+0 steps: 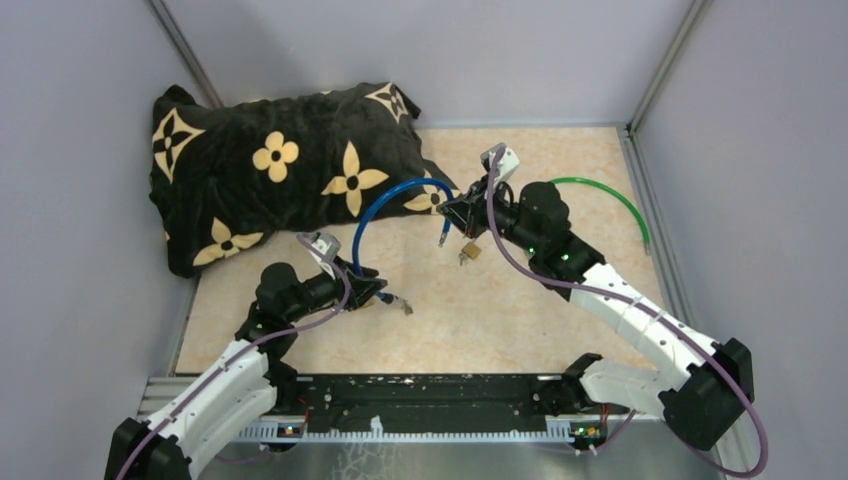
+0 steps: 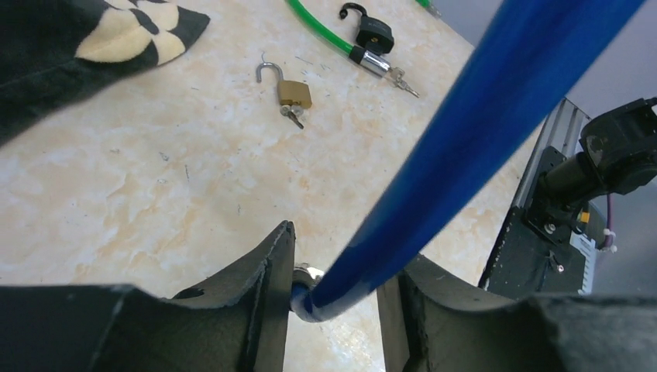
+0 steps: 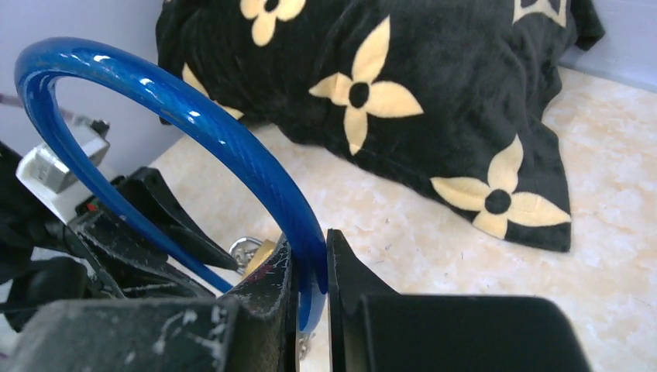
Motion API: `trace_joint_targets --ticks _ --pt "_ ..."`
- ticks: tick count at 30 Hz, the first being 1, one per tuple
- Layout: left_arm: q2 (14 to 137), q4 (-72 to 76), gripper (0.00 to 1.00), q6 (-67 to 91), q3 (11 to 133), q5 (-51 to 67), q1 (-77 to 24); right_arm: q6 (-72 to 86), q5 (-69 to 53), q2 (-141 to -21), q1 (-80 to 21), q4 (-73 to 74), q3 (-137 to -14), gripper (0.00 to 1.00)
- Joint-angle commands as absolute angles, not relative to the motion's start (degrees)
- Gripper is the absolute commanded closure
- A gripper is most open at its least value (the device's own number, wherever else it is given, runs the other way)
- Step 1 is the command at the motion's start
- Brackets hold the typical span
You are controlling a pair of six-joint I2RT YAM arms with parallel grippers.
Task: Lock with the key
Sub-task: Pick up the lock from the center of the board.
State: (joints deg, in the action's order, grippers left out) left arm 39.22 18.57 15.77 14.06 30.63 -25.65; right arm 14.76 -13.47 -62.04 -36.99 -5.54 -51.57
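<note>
The left gripper picks up the blue cable's end (image 1: 380, 295) (image 2: 316, 301) behind the small metal piece next, leaving that piece to lock with the key.
A blue cable (image 1: 385, 200) arches between both grippers. My right gripper (image 3: 308, 240) is shut on one end of the cable (image 3: 194, 116), above a brass padlock (image 1: 470, 250). My left gripper (image 2: 341, 256) stands open around the other end (image 2: 480, 124). That end rests against the left finger (image 2: 271, 271), with a gap to the right finger. The brass padlock (image 2: 294, 93) lies on the table with its shackle open and a key (image 2: 293, 116) in it. In the top view my left gripper (image 1: 385, 290) is low at centre left and my right gripper (image 1: 452, 212) is higher, near the middle.
A black pillow with yellow flowers (image 1: 280, 170) fills the back left. A green cable (image 1: 600, 195) curves at the back right. Its silver lock head (image 2: 374, 35) has keys (image 2: 401, 79) in it. The blue cable's lock head, with keys in it, sticks out just right of the left gripper.
</note>
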Motion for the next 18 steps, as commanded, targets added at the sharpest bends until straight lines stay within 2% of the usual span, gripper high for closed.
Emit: trace_joint_targets --ticks 1,7,10,15,16,18 --pt "38.7 26.6 0.49 17.7 12.2 27.6 -25.6 19.0 -11.1 -61.5 -37.3 -9.4 -58.7 1.00" --pt "38.8 28.6 0.49 20.3 10.6 24.9 -25.6 18.7 -10.7 -62.5 -39.1 -9.9 -60.8 1.00" --pt "38.7 26.4 0.52 19.9 11.1 21.7 -25.4 18.6 -10.4 -62.5 -39.2 -9.6 -61.6 1.00" --pt "38.1 23.3 0.51 19.4 11.4 19.9 -25.5 17.6 -10.5 -62.8 -39.2 -7.9 -64.9 1.00" --pt "37.9 23.0 0.55 19.5 11.5 20.0 -25.5 17.4 -10.5 -62.9 -39.2 -7.3 -65.5 1.00" --pt "37.3 22.0 0.75 20.0 11.8 20.3 -25.4 17.1 -10.3 -62.8 -39.2 -7.1 -66.1 1.00"
